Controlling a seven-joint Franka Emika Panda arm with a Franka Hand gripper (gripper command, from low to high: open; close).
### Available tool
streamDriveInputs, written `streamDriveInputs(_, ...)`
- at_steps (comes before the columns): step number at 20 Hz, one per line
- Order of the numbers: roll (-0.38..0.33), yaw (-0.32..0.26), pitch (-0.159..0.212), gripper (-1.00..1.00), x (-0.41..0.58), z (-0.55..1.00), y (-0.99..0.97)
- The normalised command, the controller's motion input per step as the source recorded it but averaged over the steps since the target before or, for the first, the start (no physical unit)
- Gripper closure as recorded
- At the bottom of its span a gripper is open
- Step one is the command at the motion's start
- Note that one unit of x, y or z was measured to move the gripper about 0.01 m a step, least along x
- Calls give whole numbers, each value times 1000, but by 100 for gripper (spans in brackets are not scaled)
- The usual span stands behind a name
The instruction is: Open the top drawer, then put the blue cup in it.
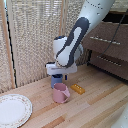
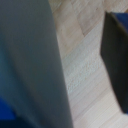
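Note:
I need to put the blue cup in the top drawer [image 1: 102, 43], so next I need to grab the cup with my gripper by its rim.
The blue cup [image 1: 57, 81] stands on the wooden table, just behind the pink cup [image 1: 61, 93]. My gripper [image 1: 58, 75] hangs at the blue cup, with one finger just to the right of it. In the blurred wrist view my gripper [image 2: 82, 70] shows a grey finger [image 2: 30, 65] and a dark finger [image 2: 117, 60] standing apart, with bare wood between them, so it is open. A patch of blue [image 2: 7, 111] shows beside the grey finger. The top drawer [image 1: 102, 43] of the dark dresser is at the exterior view's right; its front seems to stick out past the drawer below [image 1: 110, 62].
A small yellow block [image 1: 77, 89] lies next to the pink cup. A white plate [image 1: 12, 109] sits at the near corner on the exterior view's left. A slatted blind [image 1: 30, 40] runs behind the table.

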Motion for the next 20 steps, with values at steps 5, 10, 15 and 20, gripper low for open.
streamDriveInputs(5,25,-45,-61,100,-141,101,0)
streamDriveInputs(10,89,-134,-35,100,-24,596,-21)
streamDriveInputs(15,18,-152,0,100,73,1000,-46)
streamDriveInputs(20,0,-179,0,100,207,1000,0)
